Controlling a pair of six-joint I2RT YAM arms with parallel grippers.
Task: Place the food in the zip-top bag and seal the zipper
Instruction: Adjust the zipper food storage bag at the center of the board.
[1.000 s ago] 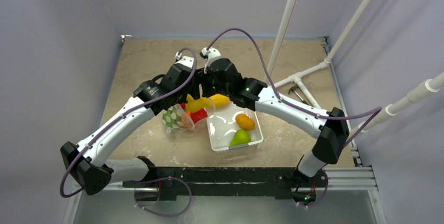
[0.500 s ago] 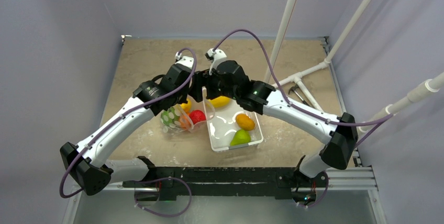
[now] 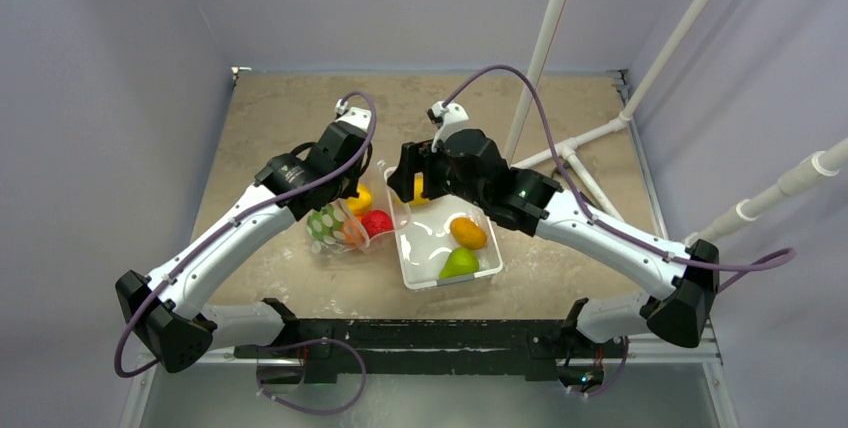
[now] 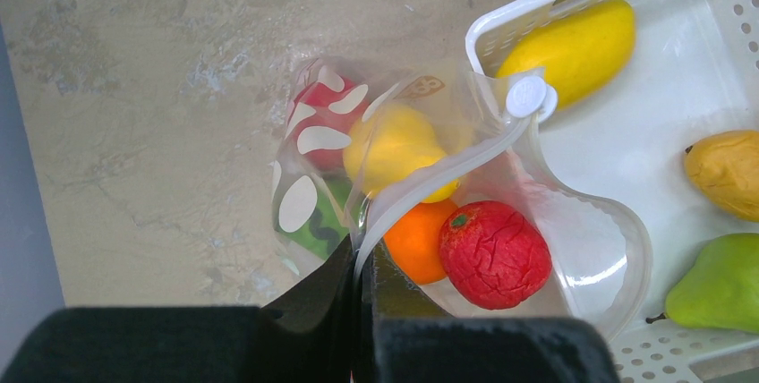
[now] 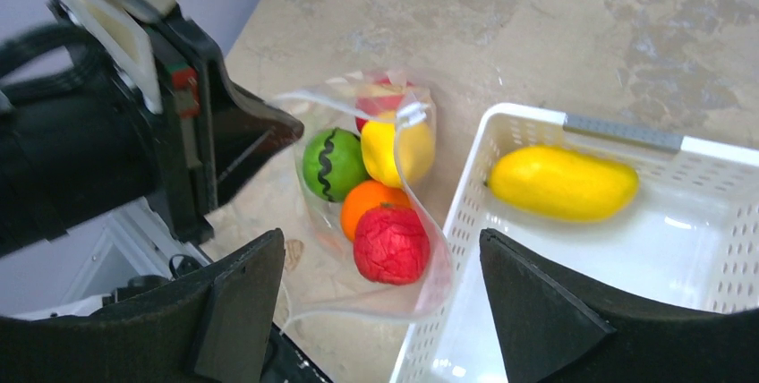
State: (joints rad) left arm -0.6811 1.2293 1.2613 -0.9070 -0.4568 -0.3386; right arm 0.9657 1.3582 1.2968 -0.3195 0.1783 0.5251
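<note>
The zip-top bag needs to be lifted and filled with food, so my right gripper should grab its opening's loose edge on the tray side, opposite my left gripper.
The clear zip-top bag lies open on the table beside the white tray. In it are a red fruit, an orange one, a yellow one and a green striped one. My left gripper is shut on the bag's zipper strip and holds the mouth up. My right gripper is open and empty above the bag's mouth and the tray's edge. A yellow mango, an orange-yellow fruit and a green pear lie in the tray.
The tray sits right of the bag at the table's middle. White pipes rise at the back right, with a pipe joint on the table. The left arm's wrist is close to the bag.
My right gripper has drawn back to the right, from the bag's mouth to above the tray's far corner. The yellow fruit that was at the mouth now lies inside the bag. The left gripper stays put.
</note>
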